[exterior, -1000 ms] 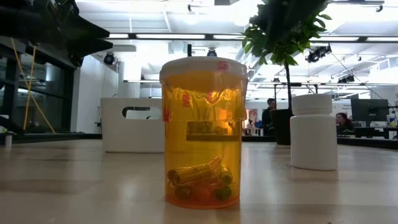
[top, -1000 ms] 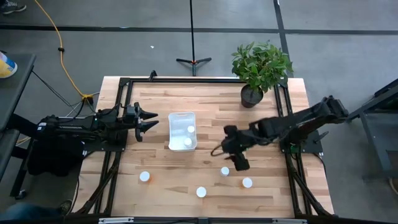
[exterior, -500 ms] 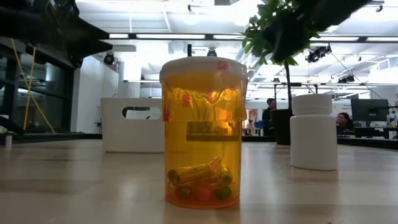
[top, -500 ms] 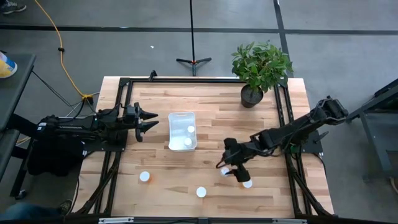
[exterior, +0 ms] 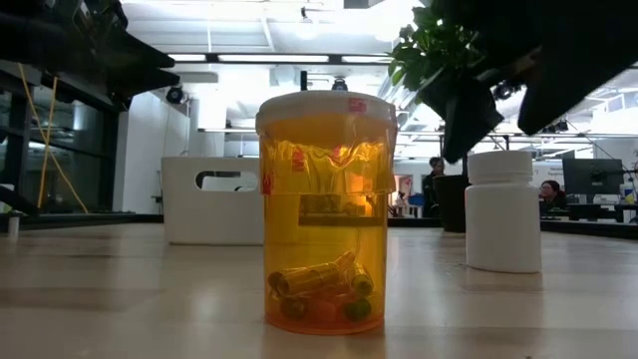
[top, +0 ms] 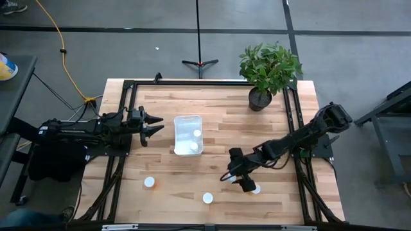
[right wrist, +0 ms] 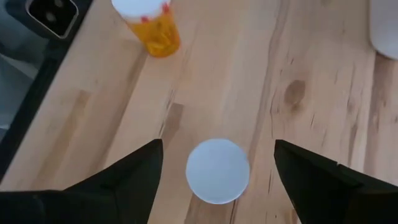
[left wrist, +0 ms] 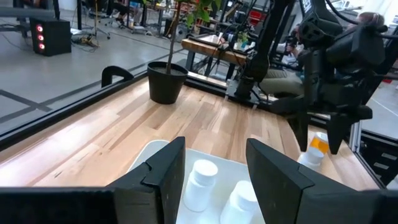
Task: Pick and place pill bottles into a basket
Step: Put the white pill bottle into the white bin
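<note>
The pill bottle needs to go into the white basket, so I should grab its white cap with my right gripper next.
My right gripper is open just above a white-capped pill bottle. One finger stands on each side of the bottle and neither touches it; in the low view the fingertips hang just above its cap. An orange bottle with a white cap stands near the front edge. Two more bottles stand on the table. The white basket holds two bottles. My left gripper waits open, left of the basket.
A potted plant stands at the table's far right. The dark frame rails run along the table's left and right sides. Bare wood lies between the basket and my right gripper.
My right gripper has moved toward the table's near edge and down. It started beyond the white-capped bottle and now hangs over it. Its fingers have come into the low view from above. The bottles have not moved.
</note>
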Robot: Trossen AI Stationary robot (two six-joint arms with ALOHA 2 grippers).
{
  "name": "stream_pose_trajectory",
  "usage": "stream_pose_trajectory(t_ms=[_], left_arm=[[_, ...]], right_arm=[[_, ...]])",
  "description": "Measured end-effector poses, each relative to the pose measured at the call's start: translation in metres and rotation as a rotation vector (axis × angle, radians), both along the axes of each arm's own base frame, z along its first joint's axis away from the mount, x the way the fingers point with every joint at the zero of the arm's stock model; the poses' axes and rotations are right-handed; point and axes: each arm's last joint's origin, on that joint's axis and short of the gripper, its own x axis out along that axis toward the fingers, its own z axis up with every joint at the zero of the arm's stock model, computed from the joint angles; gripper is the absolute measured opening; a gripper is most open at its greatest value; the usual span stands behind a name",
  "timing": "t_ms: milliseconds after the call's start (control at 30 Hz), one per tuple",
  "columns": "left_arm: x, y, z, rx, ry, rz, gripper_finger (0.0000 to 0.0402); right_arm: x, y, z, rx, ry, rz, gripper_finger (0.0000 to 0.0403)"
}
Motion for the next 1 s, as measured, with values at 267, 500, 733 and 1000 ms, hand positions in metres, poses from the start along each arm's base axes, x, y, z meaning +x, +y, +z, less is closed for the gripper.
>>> stream_pose_trajectory(t_ms=[267, 500, 733, 1000], left_arm=[[0.0, 0.0, -0.0003, 0.0, 0.003, 0.0, 0.0205], [0.0, 0.0, -0.0003, 0.0, 0.003, 0.0, 0.0205], [0.0, 0.0, -0.0003, 0.0, 0.003, 0.0, 0.0205], [0.0, 0.0, -0.0003, 0.0, 0.003, 0.0, 0.0205]], right_arm=[[0.0028, 0.0001, -0.0069, -0.036, 0.005, -0.02, 0.0298], [0.0015, 0.0021, -0.009, -0.04, 0.017, 0.069, 0.0298], [0.001, 0.0011, -0.0096, -0.057, 0.023, 0.059, 0.0269], [-0.0001, 0.0017, -0.0102, -0.056, 0.033, 0.083, 0.0201]])
